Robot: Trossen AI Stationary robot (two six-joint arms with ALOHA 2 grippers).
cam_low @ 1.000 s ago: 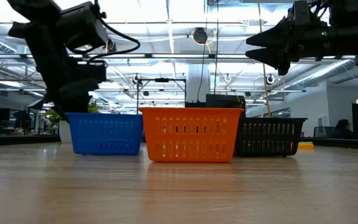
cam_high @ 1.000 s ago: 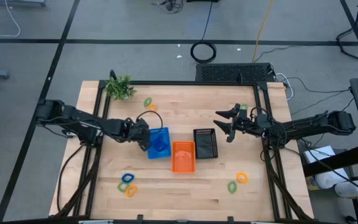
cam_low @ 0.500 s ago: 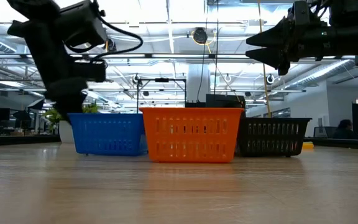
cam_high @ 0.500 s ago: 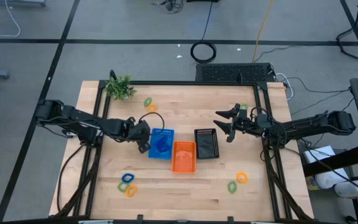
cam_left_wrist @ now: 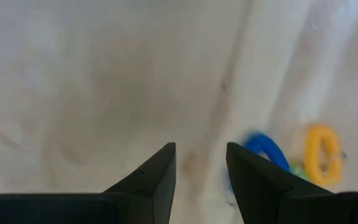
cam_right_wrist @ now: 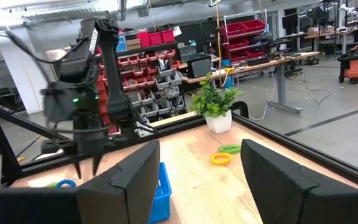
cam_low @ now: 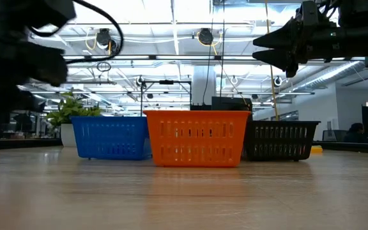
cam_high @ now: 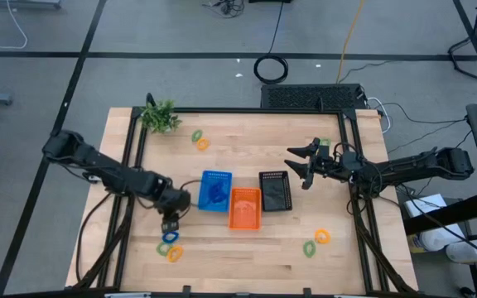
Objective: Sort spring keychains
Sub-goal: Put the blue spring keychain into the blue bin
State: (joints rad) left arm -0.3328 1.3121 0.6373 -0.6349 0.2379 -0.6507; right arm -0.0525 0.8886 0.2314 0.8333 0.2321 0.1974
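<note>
The left gripper grabs the blue keychain by its coiled loop (cam_high: pixel 170 237) next, to sort it into the blue basket (cam_high: pixel 214 191).
Spring keychains lie flat on the wooden table: a blue one (cam_high: pixel 169 237), a green one (cam_high: pixel 166 247) and an orange one (cam_high: pixel 175 253) at the near left, a green (cam_high: pixel 196 135) and an orange (cam_high: pixel 202 143) at the far side, and an orange (cam_high: pixel 322 237) and a green (cam_high: pixel 309 247) at the near right. My left gripper (cam_high: pixel 171 222) (cam_left_wrist: pixel 201 165) points down just beyond the near-left cluster, open, with nothing between its fingers. The blue keychain (cam_left_wrist: pixel 266 150) lies beside one fingertip. My right gripper (cam_high: pixel 298 168) (cam_right_wrist: pixel 199 149) hangs open and level above the table, right of the baskets.
A blue basket (cam_high: pixel 215 190) with blue coils in it, an orange basket (cam_high: pixel 244 207) and a black basket (cam_high: pixel 273 190) stand side by side mid-table. A potted green sprig (cam_high: pixel 161 116) stands at the far left corner. A black metal frame (cam_high: pixel 247 112) borders the table.
My left gripper has left the blue basket's left side and swung toward the table's near edge, turning as it went. It now points down over the near-left keychains. Most of the move came in the last half second.
</note>
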